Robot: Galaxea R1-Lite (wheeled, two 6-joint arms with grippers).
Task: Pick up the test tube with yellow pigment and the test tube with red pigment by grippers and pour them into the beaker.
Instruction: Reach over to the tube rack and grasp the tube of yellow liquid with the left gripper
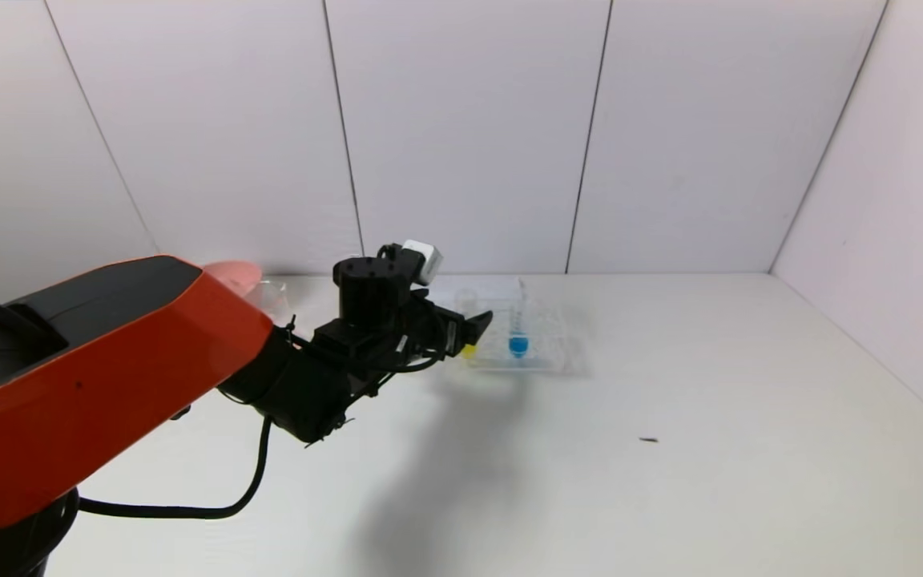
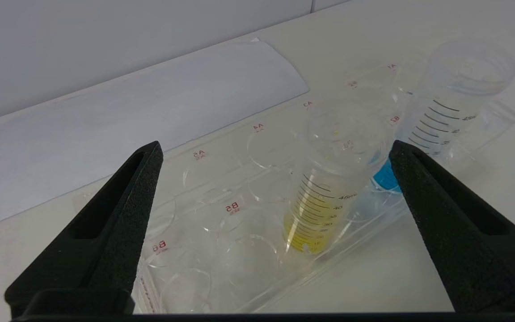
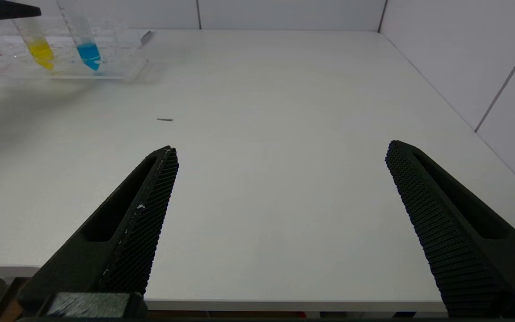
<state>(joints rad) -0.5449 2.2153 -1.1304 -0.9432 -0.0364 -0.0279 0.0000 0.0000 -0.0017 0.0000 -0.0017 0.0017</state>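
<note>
The left gripper grabs the yellow test tube just under its rim (image 1: 465,304) next, where it stands above the rack (image 1: 545,348), to pour it into the beaker.
The test tube with yellow pigment (image 2: 324,192) stands upright in a clear rack (image 2: 221,210) at the back of the table. My left gripper (image 2: 275,146) is open and hovers just in front of the rack. The yellow tube lies ahead of the gap, nearer one finger (image 2: 423,188), and nothing touches it. From the head, the left gripper (image 1: 469,327) sits at the rack's left end, above the yellow tip (image 1: 469,350). The beaker (image 1: 273,298) shows partly behind my left arm. The test tube with red pigment is out of view. Over the table's front edge, my right gripper (image 3: 282,147) is open and empty.
A tube with blue liquid (image 1: 518,344) stands in the rack (image 1: 546,357) to the right of the yellow one. A pink bowl (image 1: 231,275) sits behind the beaker. A white sheet (image 2: 150,103) lies behind the rack. A small dark speck (image 1: 648,439) lies on the table.
</note>
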